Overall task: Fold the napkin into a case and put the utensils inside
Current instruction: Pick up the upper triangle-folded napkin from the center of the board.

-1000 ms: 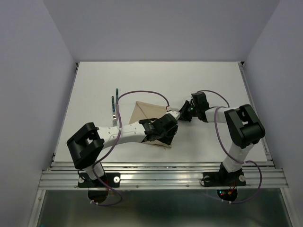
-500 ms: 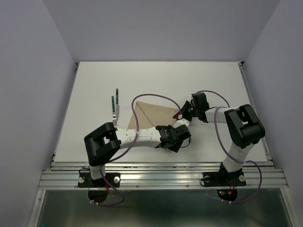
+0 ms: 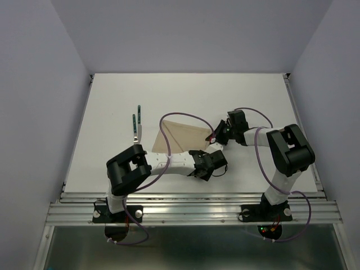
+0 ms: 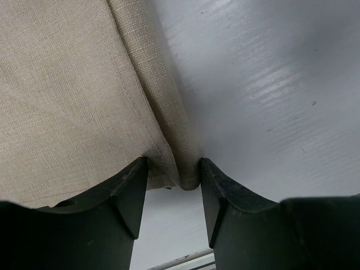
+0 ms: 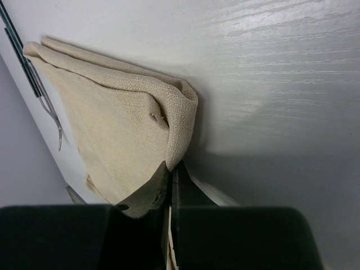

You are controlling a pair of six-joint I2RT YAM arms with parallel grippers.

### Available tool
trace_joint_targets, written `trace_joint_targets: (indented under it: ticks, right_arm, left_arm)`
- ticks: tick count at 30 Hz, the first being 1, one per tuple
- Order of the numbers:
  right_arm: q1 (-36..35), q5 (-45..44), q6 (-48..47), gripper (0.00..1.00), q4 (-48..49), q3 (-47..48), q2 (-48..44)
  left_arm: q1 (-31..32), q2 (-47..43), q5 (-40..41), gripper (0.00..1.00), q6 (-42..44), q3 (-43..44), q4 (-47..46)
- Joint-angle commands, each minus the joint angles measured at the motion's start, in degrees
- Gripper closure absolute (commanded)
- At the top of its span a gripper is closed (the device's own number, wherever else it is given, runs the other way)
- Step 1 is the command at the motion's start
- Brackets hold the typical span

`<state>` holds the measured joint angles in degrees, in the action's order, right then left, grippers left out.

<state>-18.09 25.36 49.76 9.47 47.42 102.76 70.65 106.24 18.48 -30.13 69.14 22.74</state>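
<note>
My left gripper will next grip the napkin's near hemmed corner [image 4: 179, 176], opposite my right gripper's corner, to turn it over for the case.
The napkin [image 3: 184, 135] lies on the white table as a folded beige four-sided shape. My right gripper [image 3: 216, 136] is shut on its right corner; in the right wrist view the jaws [image 5: 170, 169] pinch the rounded fold of the napkin [image 5: 112, 124]. My left gripper [image 3: 211, 163] sits at the napkin's near right corner. In the left wrist view its jaws [image 4: 173, 180] stand partly open with the hemmed corner of the napkin [image 4: 73, 84] between the tips. The utensils [image 3: 136, 125] lie left of the napkin, and also show in the right wrist view [image 5: 48, 107].
The white table [image 3: 253, 95] is walled by pale panels at the sides and back. A metal rail [image 3: 191, 205] runs along the near edge. The left arm's purple cable [image 3: 169, 121] arcs over the napkin.
The left gripper moved right and toward the near edge, off the napkin's lower part to its near right corner. The napkin kept much the same shape. The right gripper stayed put.
</note>
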Motion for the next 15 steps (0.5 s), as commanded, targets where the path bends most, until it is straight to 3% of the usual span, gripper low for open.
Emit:
trace_joint_targets:
  ticks: [1, 15]
  right_arm:
    - [-0.19, -1.02, -0.54, 0.99, 1.16, 0.13, -1.60]
    - [-0.19, -1.20, -0.71, 0.99, 0.46, 0.31, -2.21]
  left_arm:
    - [0.80, -0.06, 5.42, 0.48, -0.37, 3.45, 3.35]
    - [2.30, 0.99, 8.06, 0.41, 1.65, 8.20, 7.32]
